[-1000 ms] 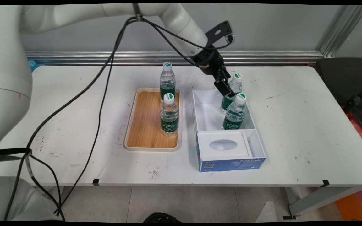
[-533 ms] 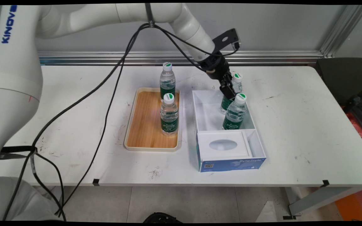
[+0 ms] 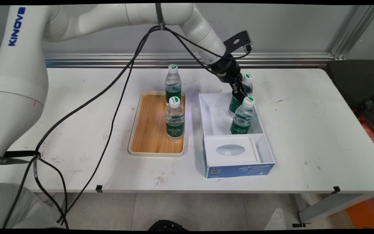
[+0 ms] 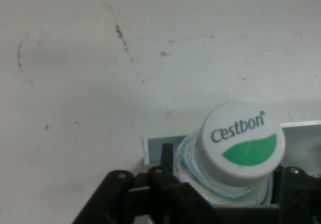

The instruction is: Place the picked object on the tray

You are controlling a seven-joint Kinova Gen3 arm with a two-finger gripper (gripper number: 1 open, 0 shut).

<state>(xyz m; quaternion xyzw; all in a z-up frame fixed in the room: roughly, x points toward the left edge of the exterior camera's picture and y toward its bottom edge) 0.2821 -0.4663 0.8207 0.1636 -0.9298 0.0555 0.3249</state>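
Note:
My gripper already holds the far water bottle by its upper body (image 3: 246,89), and next it should carry it from the white box to the wooden tray (image 3: 152,124).
My gripper (image 3: 240,94) reaches down into the far end of a white box (image 3: 239,169) and has closed. Its fingers grip either side of the upper body of the far water bottle (image 3: 248,77), below the cap. In the hand view that bottle (image 4: 243,138) shows its white and green Cestbon cap between the black fingers of the gripper (image 4: 225,158); the left fingertip (image 4: 166,153) lies against the bottle. A second bottle (image 3: 243,117) stands in the box just in front of it, close to the gripper.
A wooden tray (image 3: 148,136) lies left of the box with two upright water bottles, one near the middle (image 3: 175,120) and one at the far end (image 3: 173,81). The box's near part holds a white insert (image 3: 230,150). Black cables (image 3: 109,107) hang across the table's left half.
The gripper has moved right and a little down, from beside the far bottle to around its upper body. That bottle's cap has shifted slightly to the right.

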